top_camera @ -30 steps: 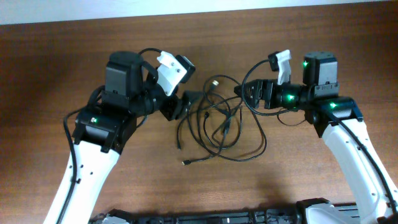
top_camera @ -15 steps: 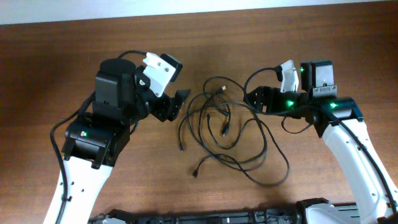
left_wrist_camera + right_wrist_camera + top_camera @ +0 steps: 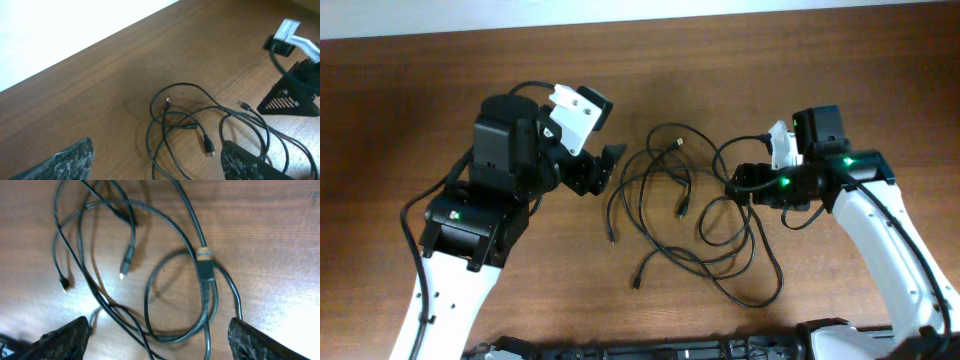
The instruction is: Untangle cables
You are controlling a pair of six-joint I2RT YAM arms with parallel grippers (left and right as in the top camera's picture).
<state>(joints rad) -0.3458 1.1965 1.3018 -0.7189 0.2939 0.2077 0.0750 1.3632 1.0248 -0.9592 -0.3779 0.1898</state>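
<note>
The cable needs its ends free so it can be untangled. My right gripper should next pick up the cable by its loop near the gold-banded plug [image 3: 744,229].
Several thin black cables [image 3: 682,208] lie in loose overlapping loops on the wooden table, between my two arms. My left gripper [image 3: 608,168] is open and empty at the left edge of the loops. In the left wrist view its fingers [image 3: 157,165] straddle cable strands and a small plug [image 3: 207,146] lying on the table. My right gripper [image 3: 732,186] is open and low over the right-hand loops. In the right wrist view its fingers [image 3: 160,345] span a loop near a gold-banded plug [image 3: 205,266]. Neither gripper holds anything.
The brown wooden table [image 3: 420,80] ends at a white strip along its far edge. My right arm's gripper shows in the left wrist view [image 3: 295,90] at the right. A free cable end [image 3: 636,281] lies toward the front.
My left arm drew back to the left and then held still. My right gripper moved right, spreading the cables out, then came down lower over the right-hand loops.
</note>
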